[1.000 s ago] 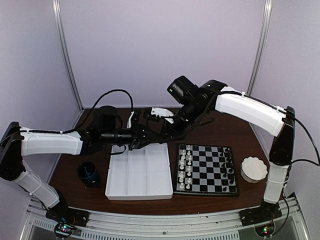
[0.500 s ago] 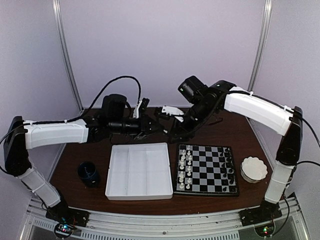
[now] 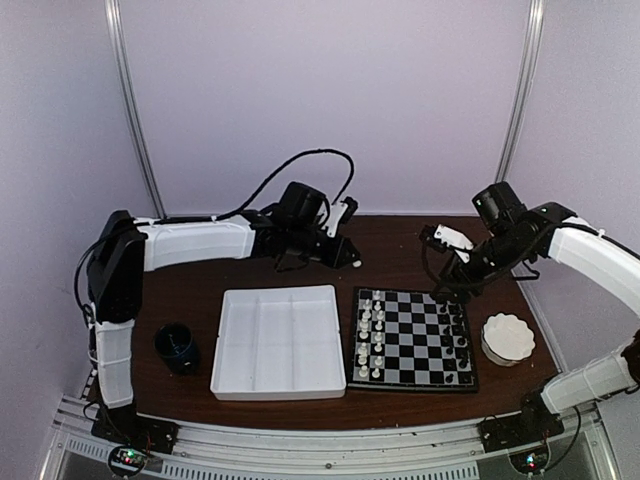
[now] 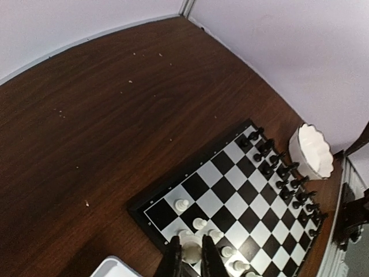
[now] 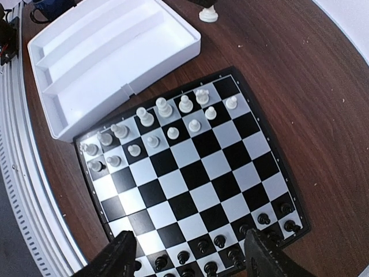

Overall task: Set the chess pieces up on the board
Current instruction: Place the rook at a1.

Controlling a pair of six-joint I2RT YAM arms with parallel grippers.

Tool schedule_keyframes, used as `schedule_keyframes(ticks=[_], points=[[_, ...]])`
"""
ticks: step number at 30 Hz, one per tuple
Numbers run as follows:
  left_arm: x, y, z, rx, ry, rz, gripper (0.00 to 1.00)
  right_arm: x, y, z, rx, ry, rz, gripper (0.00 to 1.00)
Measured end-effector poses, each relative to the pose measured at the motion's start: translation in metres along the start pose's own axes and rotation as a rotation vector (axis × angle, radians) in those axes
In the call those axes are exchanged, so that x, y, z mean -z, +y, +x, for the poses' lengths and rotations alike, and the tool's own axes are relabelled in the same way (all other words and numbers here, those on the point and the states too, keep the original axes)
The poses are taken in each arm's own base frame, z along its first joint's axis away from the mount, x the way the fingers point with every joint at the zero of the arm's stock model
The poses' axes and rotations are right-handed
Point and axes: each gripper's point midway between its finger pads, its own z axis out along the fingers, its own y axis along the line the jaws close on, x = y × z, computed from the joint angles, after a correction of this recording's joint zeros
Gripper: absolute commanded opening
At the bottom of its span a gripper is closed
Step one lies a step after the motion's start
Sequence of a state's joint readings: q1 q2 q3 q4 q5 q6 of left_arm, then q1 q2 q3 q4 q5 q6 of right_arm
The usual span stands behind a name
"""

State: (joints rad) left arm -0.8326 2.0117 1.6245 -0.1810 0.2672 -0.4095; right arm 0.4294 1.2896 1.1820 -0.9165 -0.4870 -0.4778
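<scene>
My left gripper needs to lower the white chess piece about 12 cm and move it about 4 cm to the right, onto the empty dark corner square, before opening: the piece hangs beside the board.
The board (image 3: 412,340) lies right of centre, with white chess pieces (image 3: 370,335) in two columns on its left side and black ones (image 3: 457,335) along its right. My left gripper (image 3: 350,258) hangs just behind the board's far left corner, shut on one white chess piece (image 4: 191,252), also visible in the right wrist view as a white piece (image 5: 208,14). My right gripper (image 3: 450,275) hovers over the far right part of the board. Its fingers (image 5: 118,257) stand wide apart above the black rows (image 5: 230,248), with nothing between them.
A white compartmented tray (image 3: 280,340) sits left of the board. A dark blue cup (image 3: 177,345) stands further left. A white scalloped bowl (image 3: 507,337) is off the board's right edge. Purple walls close in the table at the back and sides.
The two grippers, close together behind the tray before, have parted. The right one opened and swung right over the black pieces. The left one closed on the white piece and stretched rightward.
</scene>
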Motion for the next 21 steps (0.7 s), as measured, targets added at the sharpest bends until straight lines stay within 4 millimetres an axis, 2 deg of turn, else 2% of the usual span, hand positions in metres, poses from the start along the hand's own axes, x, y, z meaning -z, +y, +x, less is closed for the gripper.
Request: schedule_keyframes(ticks=[4,8,14,21], points=[[-0.033,0.000,0.021,-0.093,0.067,-0.023,0.05,-0.004,-0.003,0.025,-0.026,0.003,0.022,0.69],[-0.055,-0.001,0.036,-0.164,0.111,-0.035,0.05,-0.013,-0.009,0.038,-0.048,0.006,0.031,0.71],[-0.077,0.007,0.051,-0.228,0.143,-0.060,0.06,-0.013,-0.017,0.036,-0.052,-0.022,0.051,0.72],[-0.098,0.019,0.059,-0.264,0.155,-0.101,0.07,-0.014,-0.019,0.034,-0.050,-0.035,0.055,0.73]])
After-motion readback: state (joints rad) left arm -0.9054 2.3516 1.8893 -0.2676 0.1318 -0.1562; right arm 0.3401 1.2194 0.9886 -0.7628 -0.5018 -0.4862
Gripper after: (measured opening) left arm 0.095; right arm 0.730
